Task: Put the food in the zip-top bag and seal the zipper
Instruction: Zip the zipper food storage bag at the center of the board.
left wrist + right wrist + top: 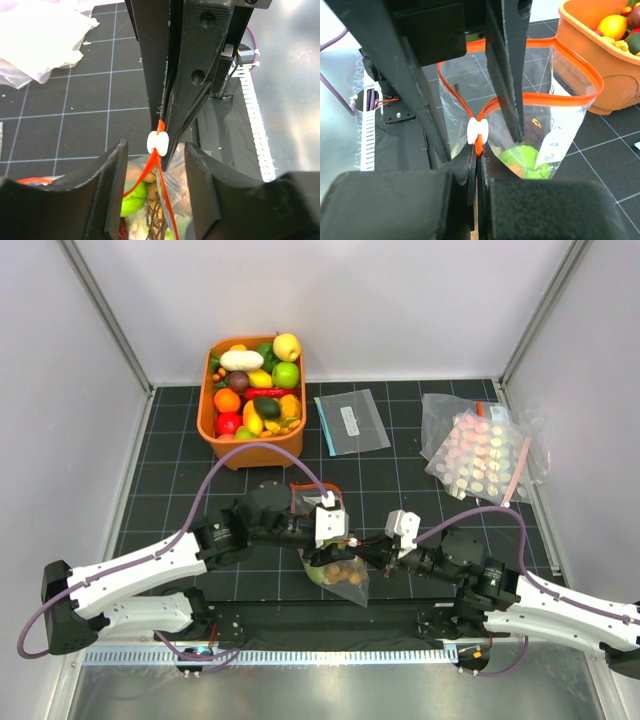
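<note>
The left gripper grabs the white slider by both sides next, to run it along the orange-red zipper and seal the bag.
The zip-top bag hangs between my two grippers near the table's front edge. Through its clear plastic I see food: a green lime and tan balls. Its mouth gapes wide, rimmed by the orange-red zipper. My right gripper is shut on the end of the zipper strip, just below the white slider. My left gripper stands open, one finger on each side of the slider, with a gap on both sides. From above, the left gripper and right gripper nearly meet over the bag.
An orange basket of toy fruits and vegetables stands at the back left. A flat clear bag with a blue edge lies at the back centre. A bag of pink discs lies at the back right.
</note>
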